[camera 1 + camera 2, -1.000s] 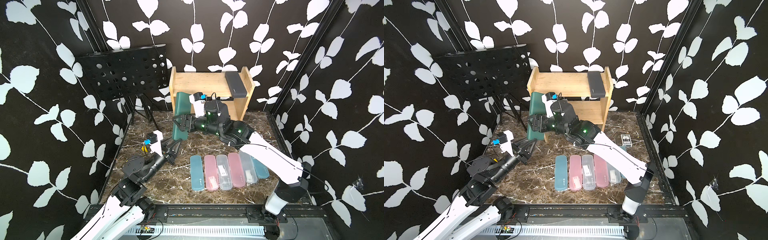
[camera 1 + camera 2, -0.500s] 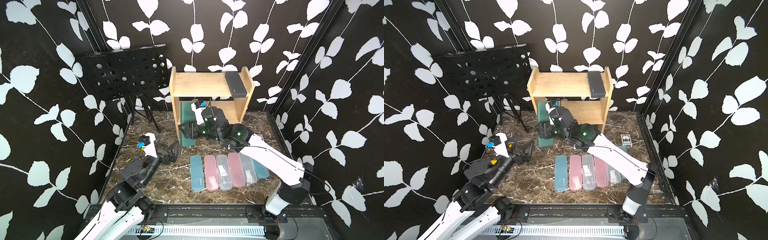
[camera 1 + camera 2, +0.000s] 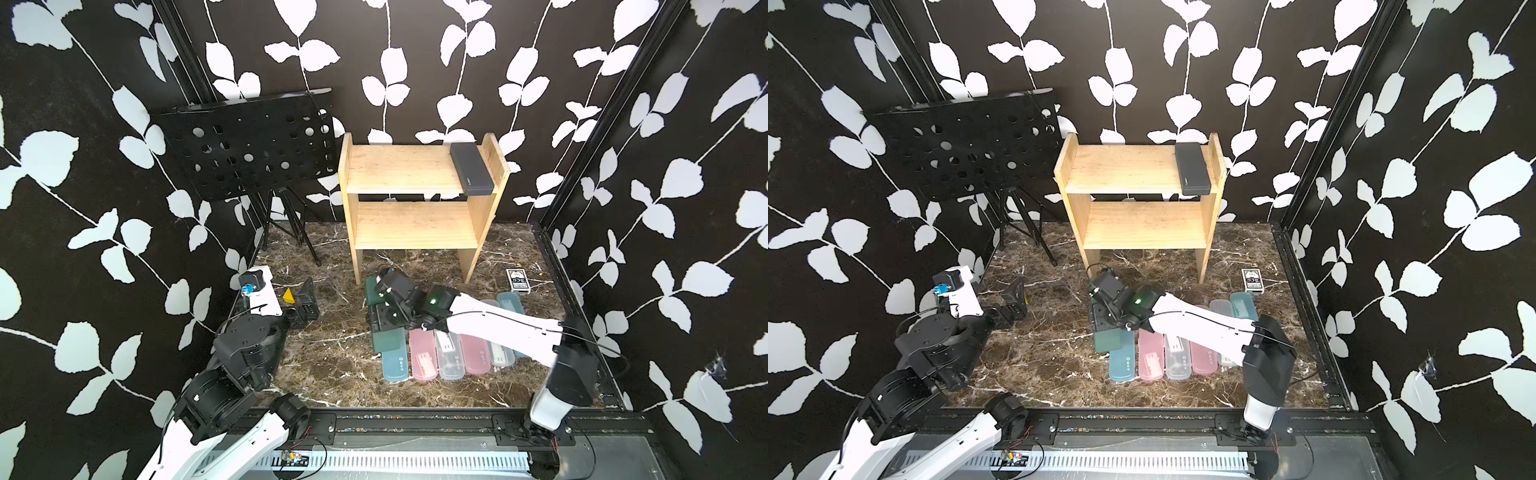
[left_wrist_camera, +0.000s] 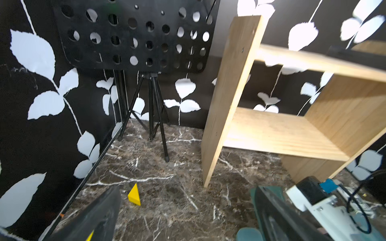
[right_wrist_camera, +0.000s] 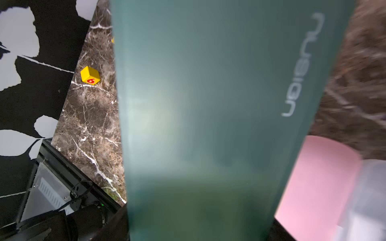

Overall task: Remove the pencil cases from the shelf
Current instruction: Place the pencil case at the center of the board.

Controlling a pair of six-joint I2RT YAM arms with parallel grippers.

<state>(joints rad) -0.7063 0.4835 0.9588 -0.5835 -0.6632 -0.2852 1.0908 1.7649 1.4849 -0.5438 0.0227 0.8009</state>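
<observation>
The dark green case's near end overhangs the light blue case, so it's too early to let go. My right gripper should keep holding the dark green case, lower it about 13 cm and move it about 2 cm outward until it lies on the table, and only then open.
The wooden shelf stands at the back, and one dark grey pencil case lies on the right of its top board. My right gripper is shut on a dark green pencil case, still well above the table in front of the shelf's left leg. That case fills the right wrist view. Its near end overlaps the light blue case at the left of a row of several cases on the table. My left gripper stands open and holds nothing, left of the green case.
A black perforated music stand on a tripod stands at the back left. A small black-and-white card box lies right of the shelf. A yellow die sits on the table by my left gripper. Patterned walls close in three sides.
My right gripper brought the green case from beside the shelf's left panel down toward the table by the row. My left gripper opened and drew back to the left.
</observation>
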